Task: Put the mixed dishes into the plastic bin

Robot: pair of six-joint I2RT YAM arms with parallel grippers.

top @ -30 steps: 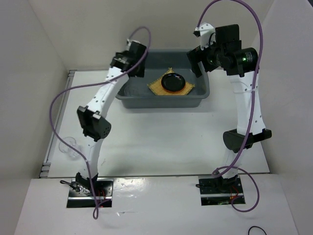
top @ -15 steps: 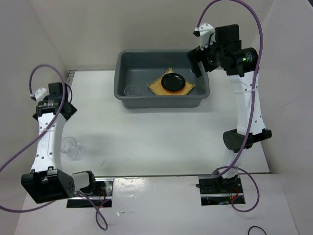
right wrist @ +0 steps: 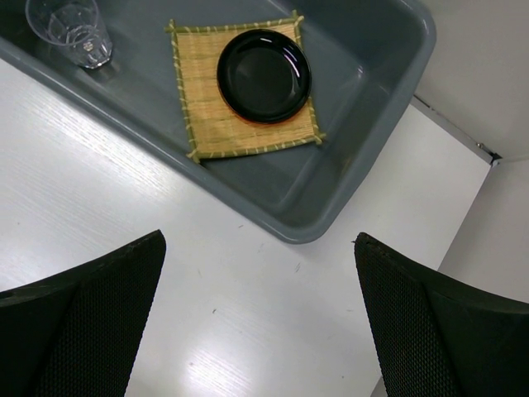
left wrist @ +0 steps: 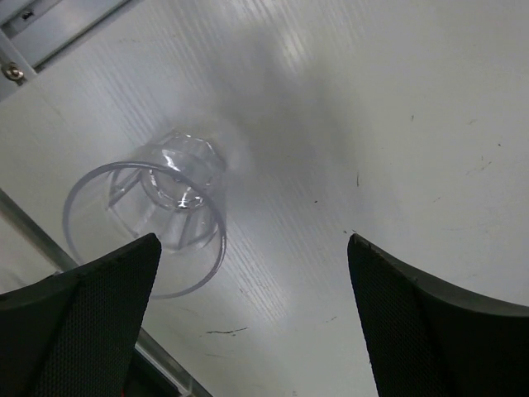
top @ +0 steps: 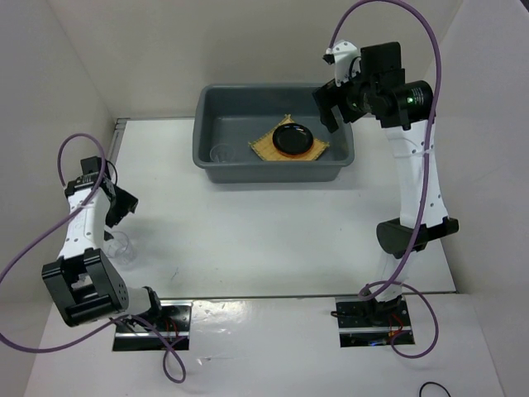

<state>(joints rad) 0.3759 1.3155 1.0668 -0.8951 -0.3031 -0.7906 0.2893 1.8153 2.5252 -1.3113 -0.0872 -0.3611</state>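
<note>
The loose clear glass cup's bottom should stay free to go into the other clear cup in the bin. My left gripper will next grab the loose cup by its side (top: pixel 130 246) (left wrist: pixel 216 225).
The dark grey plastic bin (top: pixel 273 172) stands at the back centre. In it lie the tan woven mat (top: pixel 263 148), the black plate (top: pixel 292 138) on top of it, and a clear glass cup (top: pixel 220 153) at its left end. A thin orange edge shows under the black plate (right wrist: pixel 264 75). Another clear glass cup (top: pixel 118 246) sits on the table at the far left. My left gripper (top: pixel 124 205) hovers open and empty above it, with the cup (left wrist: pixel 161 213) off by the left finger. My right gripper (top: pixel 329 112) is open and empty, high over the bin's right end (right wrist: pixel 364 165).
A metal rail (left wrist: pixel 50 21) runs along the table's left edge close to the loose cup. White walls enclose the table on the left, back and right. In the right wrist view the mat (right wrist: pixel 198 99) and the binned cup (right wrist: pixel 70 29) show clearly.
My left arm has swung away from the bin to the table's far left and now hangs over the loose cup. A glass cup shows in the bin where the arm was. The right arm barely moved.
</note>
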